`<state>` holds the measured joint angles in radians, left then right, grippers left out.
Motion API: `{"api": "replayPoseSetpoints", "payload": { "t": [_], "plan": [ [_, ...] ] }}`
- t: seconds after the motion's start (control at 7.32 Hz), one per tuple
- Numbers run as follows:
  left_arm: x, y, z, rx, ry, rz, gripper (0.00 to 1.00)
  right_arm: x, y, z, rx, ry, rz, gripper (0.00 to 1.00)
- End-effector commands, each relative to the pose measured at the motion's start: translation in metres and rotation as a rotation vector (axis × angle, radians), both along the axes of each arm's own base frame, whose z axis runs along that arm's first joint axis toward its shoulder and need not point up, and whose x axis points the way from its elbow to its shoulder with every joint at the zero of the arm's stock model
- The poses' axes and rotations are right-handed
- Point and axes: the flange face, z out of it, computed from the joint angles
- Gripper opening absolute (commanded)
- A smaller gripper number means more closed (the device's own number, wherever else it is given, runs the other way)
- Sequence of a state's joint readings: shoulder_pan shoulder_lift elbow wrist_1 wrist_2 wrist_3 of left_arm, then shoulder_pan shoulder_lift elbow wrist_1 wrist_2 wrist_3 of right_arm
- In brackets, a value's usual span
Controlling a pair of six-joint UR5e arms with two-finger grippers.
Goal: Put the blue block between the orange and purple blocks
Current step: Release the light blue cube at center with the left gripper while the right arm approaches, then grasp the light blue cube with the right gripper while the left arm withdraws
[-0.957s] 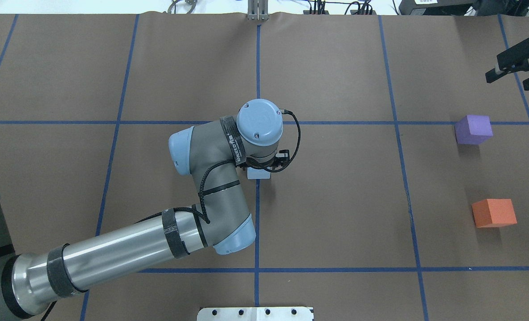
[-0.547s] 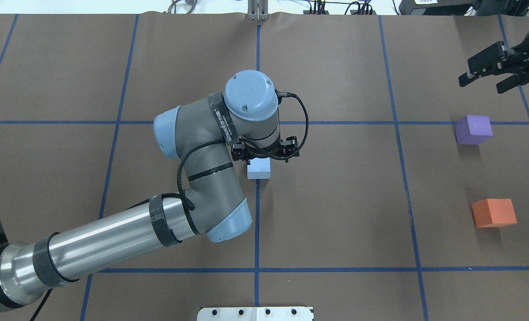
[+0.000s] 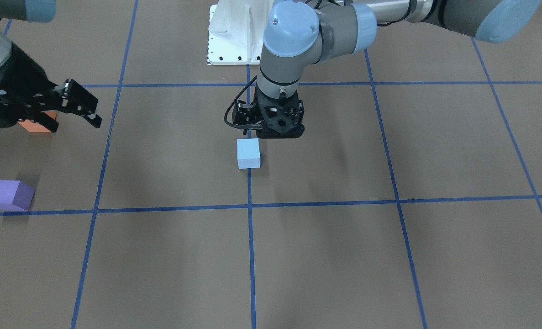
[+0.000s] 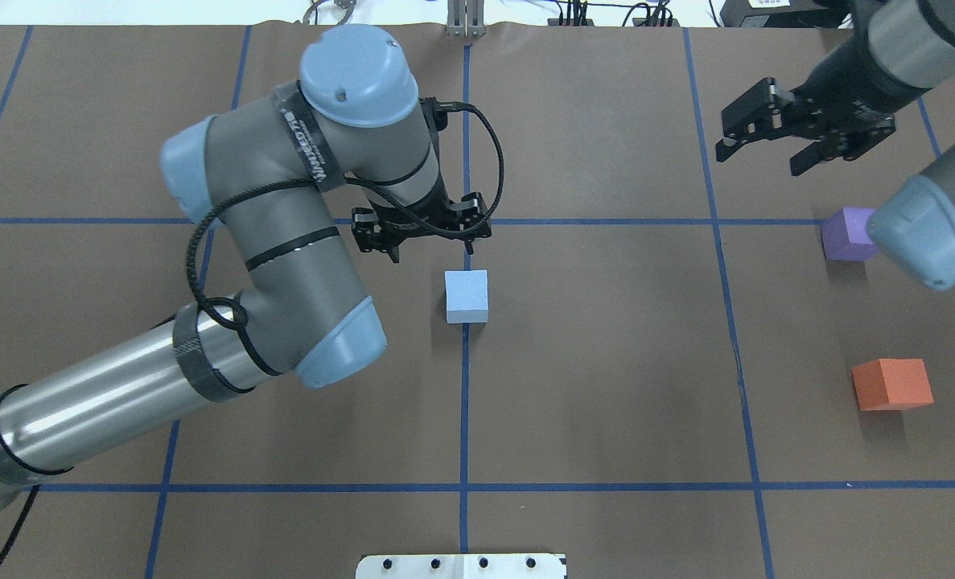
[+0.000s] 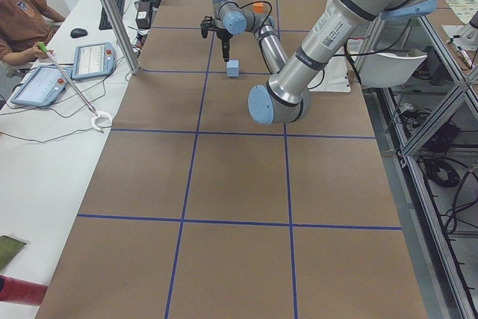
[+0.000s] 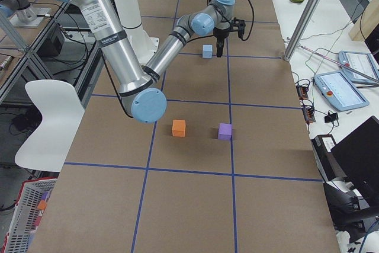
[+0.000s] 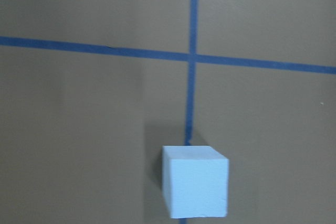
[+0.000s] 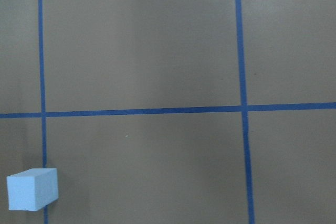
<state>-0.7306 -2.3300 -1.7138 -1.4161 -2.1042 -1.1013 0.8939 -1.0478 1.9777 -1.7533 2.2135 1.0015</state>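
Note:
The right gripper needs to set the light blue block point(image 4: 467, 296) between the orange and purple blocks, so it should next grab the light blue block by its opposite sides.
The light blue block point(image 4: 467, 296) sits alone on the centre tape line; it also shows in the front view point(image 3: 248, 153) and both wrist views point(image 7: 194, 181) point(image 8: 31, 189). My left gripper point(image 4: 422, 232) hangs above the table just beyond the block, apart from it, and looks open and empty point(image 3: 280, 135). My right gripper point(image 4: 759, 157) is open and empty in the air, beyond the purple block point(image 4: 845, 236), which my right arm's elbow partly covers. The orange block point(image 4: 891, 384) lies nearer me, with a gap between the two.
Blue tape lines point(image 4: 465, 418) divide the brown table into squares. The white robot base plate point(image 4: 461, 565) sits at the near edge. An operator point(image 5: 22, 20) and tablets are at a side bench in the left view.
My left gripper has risen off the blue block and moved back and left, leaving the block on the table. My right arm has swung in from the right edge toward the middle.

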Motion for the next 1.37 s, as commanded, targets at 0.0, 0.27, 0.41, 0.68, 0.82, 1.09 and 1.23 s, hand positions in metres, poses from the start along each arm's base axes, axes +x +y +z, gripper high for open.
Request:
{"api": "replayPoseSetpoints", "payload": {
  "t": [0.0,0.27,0.41,0.68,0.82,1.09,1.23],
  "plan": [
    [-0.092,-0.020,0.083,0.068,-0.075,0.039,1.00,-0.119,0.032,-0.062,0.012,0.031,-0.015,0.99],
    [-0.169,-0.027,0.155,0.139,-0.142,0.079,1.00,-0.207,0.036,-0.076,0.024,0.089,0.006,0.99],
    [-0.203,-0.035,0.182,0.174,-0.173,0.102,1.00,-0.245,0.034,-0.065,0.040,0.097,0.017,0.99],
    [-0.261,-0.044,0.225,0.223,-0.219,0.141,1.00,-0.289,0.039,-0.042,0.056,0.137,0.001,0.99],
    [-0.272,-0.047,0.231,0.231,-0.228,0.143,1.00,-0.301,0.044,-0.033,0.065,0.163,-0.006,0.99],
    [-0.293,-0.055,0.240,0.256,-0.244,0.160,1.00,-0.325,0.047,-0.014,0.077,0.192,-0.015,1.00],
    [-0.306,-0.056,0.251,0.244,-0.257,0.149,1.00,-0.337,0.046,-0.006,0.089,0.170,-0.015,0.99]
  ]
}}
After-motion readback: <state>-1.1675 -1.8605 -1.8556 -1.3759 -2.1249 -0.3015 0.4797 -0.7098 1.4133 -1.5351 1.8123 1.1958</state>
